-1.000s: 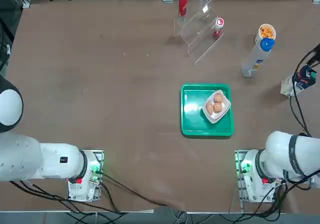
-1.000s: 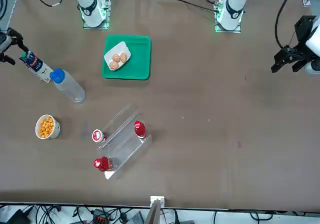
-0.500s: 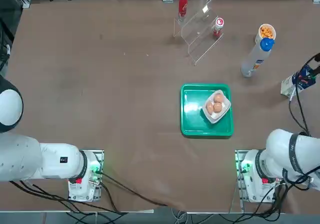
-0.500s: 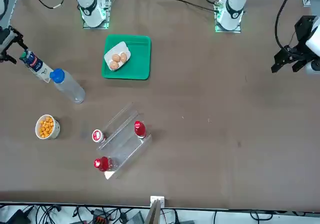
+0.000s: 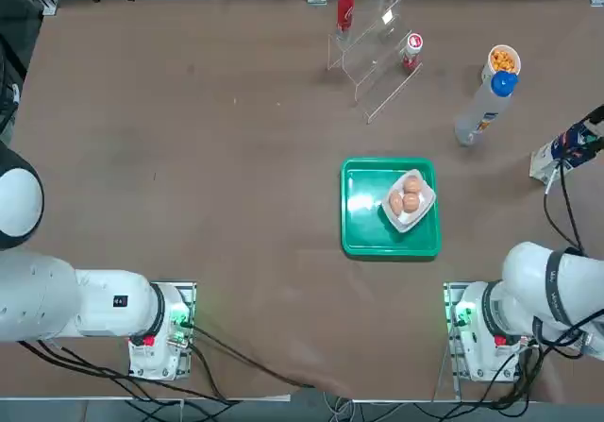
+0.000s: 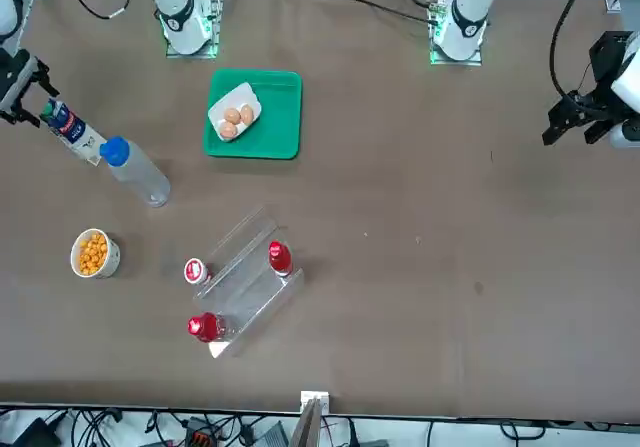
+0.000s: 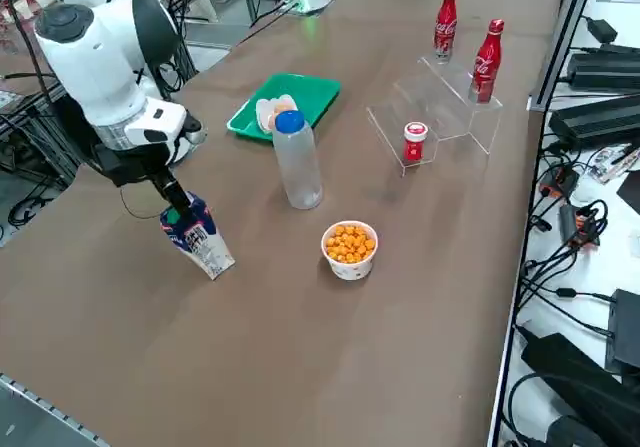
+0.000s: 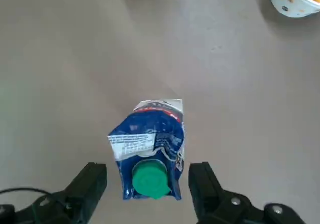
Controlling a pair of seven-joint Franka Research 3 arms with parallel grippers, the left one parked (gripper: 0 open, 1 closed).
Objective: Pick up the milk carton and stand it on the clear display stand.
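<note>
My right gripper grabs the carton by its flat facing sides next, since the carton's top (image 8: 145, 151) slopes up to its green cap (image 8: 149, 179).
The milk carton (image 5: 555, 154) (image 6: 68, 128) (image 7: 201, 237), blue and white with a green cap (image 8: 149, 179), stands near the table's right edge. My right gripper (image 8: 148, 184) (image 7: 172, 199) (image 6: 24, 89) is open. Its fingers (image 8: 93, 180) flank the carton's top, with a gap on each side. The clear display stand (image 5: 380, 61) (image 6: 247, 279) (image 7: 442, 105) sits at the far side of the table, well away from the carton. Two slim red bottles and a small red-capped can are at it.
A tall bottle with a blue cap (image 5: 481, 110) (image 7: 297, 163) and a cup of orange snacks (image 5: 503, 60) (image 7: 350, 248) stand between the carton and the stand. A green tray (image 5: 363, 216) holds a bowl of eggs (image 5: 409, 198). A cable (image 5: 564, 210) trails from the arm.
The right gripper has drifted a little toward the table's near edge, so more of the carton shows in the top view. The jaws have stayed open and the carton has not moved.
</note>
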